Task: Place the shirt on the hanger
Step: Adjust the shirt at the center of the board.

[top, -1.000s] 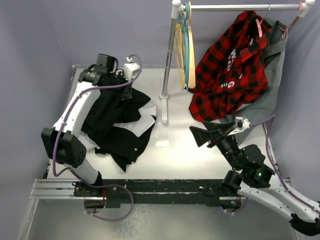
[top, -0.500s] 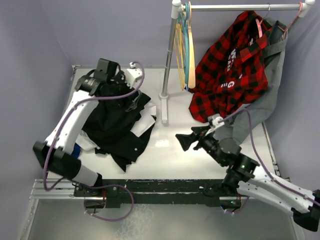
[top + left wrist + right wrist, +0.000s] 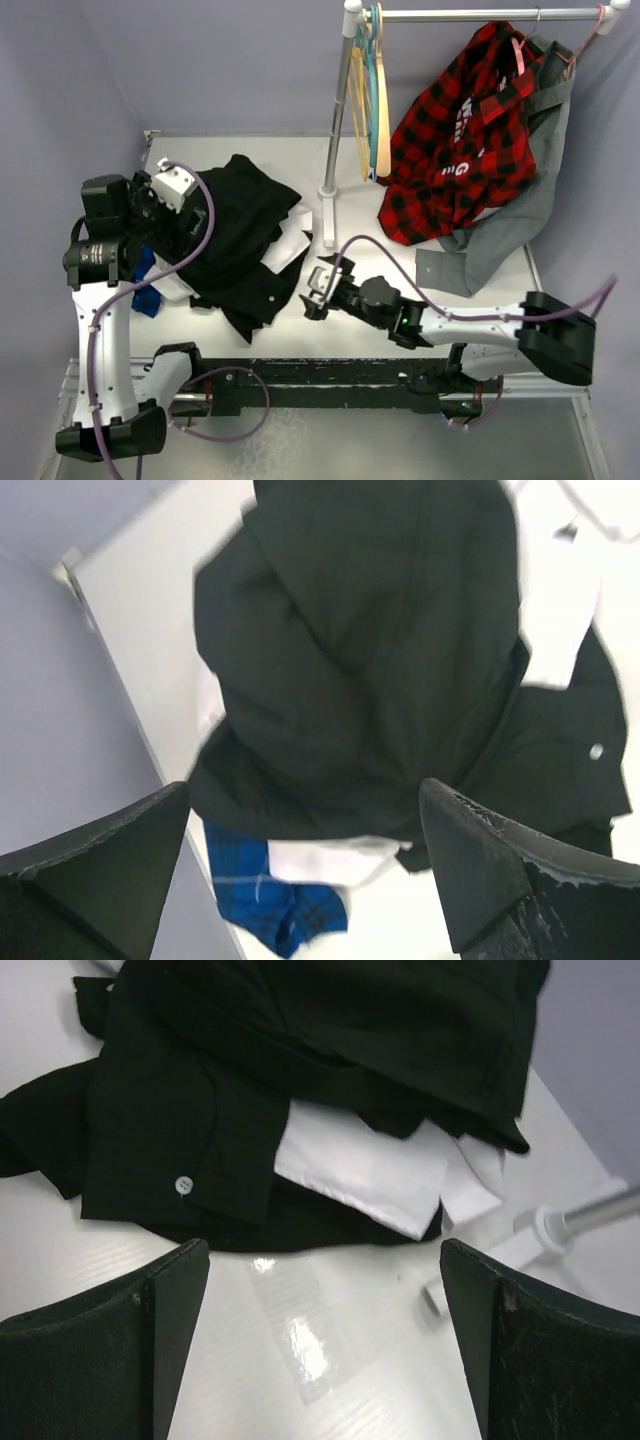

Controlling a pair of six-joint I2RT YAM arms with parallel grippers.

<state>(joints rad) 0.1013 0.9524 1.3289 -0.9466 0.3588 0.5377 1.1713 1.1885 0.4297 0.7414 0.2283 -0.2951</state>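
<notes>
The right gripper grabs the black shirt (image 3: 240,225) by its folded edge facing the rack post next, to spread the shirt for the hanger.
The black shirt (image 3: 240,225) lies crumpled on the left half of the table, with a small white button (image 3: 183,1185) showing near its front hem. The tan hanger (image 3: 384,120) hangs on the rack at the back, beside other hangers. My left gripper (image 3: 180,228) hovers open over the pile's left edge; in the left wrist view the left gripper (image 3: 305,790) holds nothing, with the shirt (image 3: 380,650) below it. My right gripper (image 3: 313,292) is open low over the table, just right of the shirt's hem. In the right wrist view the right gripper (image 3: 325,1250) is empty, with bare table between its fingers.
A white shirt (image 3: 285,245) sticks out from under the black pile. A blue plaid cloth (image 3: 148,298) lies at the pile's left. The rack post (image 3: 336,130) stands at the table's middle back. A red plaid shirt (image 3: 460,150) and a grey garment (image 3: 510,220) hang at right.
My left gripper has opened, let go of the black shirt and drawn back from the far edge to the left side. My right arm has reached leftward across the table toward the shirt.
</notes>
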